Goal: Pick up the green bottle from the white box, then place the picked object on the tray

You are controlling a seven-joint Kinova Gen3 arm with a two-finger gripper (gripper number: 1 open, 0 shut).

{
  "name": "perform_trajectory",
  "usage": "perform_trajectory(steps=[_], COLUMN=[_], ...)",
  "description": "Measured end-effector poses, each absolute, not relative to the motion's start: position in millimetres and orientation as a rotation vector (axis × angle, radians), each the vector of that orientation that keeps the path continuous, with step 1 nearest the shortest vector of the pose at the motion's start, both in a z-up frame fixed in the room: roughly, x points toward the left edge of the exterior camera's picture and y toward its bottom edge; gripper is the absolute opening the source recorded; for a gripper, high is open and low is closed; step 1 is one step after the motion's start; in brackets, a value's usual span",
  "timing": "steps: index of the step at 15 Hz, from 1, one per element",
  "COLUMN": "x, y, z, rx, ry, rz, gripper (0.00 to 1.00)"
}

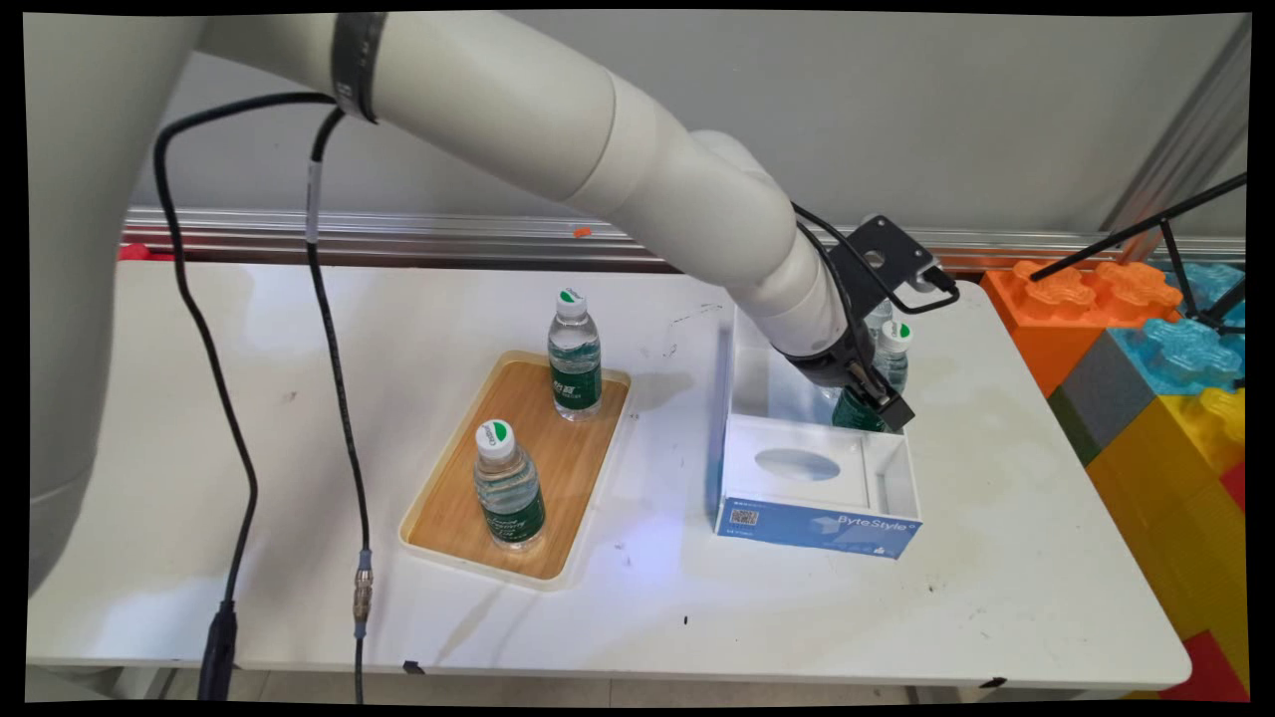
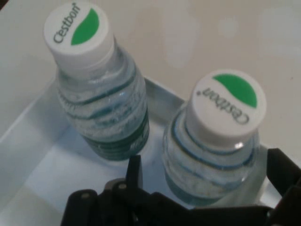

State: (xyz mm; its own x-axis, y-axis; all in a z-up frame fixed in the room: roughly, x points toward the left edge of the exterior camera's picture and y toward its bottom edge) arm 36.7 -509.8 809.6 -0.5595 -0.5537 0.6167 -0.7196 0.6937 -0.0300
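Observation:
My gripper is to grab the water bottle next by its body below the cap (image 2: 209, 169), so it can carry the bottle over to the wooden tray.
My gripper (image 1: 875, 396) (image 2: 207, 175) is down inside the back part of a white open box (image 1: 890, 478) with a blue front. It stands open astride a clear water bottle (image 1: 893, 351) (image 2: 221, 141) with a white and green Cestbon cap. One finger (image 2: 135, 170) shows left of the bottle and the other (image 2: 282, 172) right of it, each with a small gap. A second bottle of the same kind (image 2: 101, 108) stands upright just beyond it in the same box, whose wall (image 2: 28, 136) runs along its left. In the main view the arm mostly hides that bottle.
A wooden tray (image 1: 518, 403) left of the box carries two more upright bottles, one at the back (image 1: 575, 358) and one at the front (image 1: 508, 488). Black cables (image 1: 339, 398) hang over the table's left. Coloured foam blocks (image 1: 1146, 358) and a black stand (image 1: 1185, 249) flank the right edge.

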Motion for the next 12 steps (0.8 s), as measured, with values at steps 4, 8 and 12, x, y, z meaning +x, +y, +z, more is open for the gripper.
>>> perform_trajectory(steps=[4,8,12], x=[31.4,28.6,28.6], y=[-512.8,-513.7,-512.5], z=[803.4,798.6,796.1], rx=[0.961,0.948,0.933], ry=[-2.298,-2.284,-2.286], rz=[0.386,0.392,0.398], gripper=[1.0,1.0,0.0])
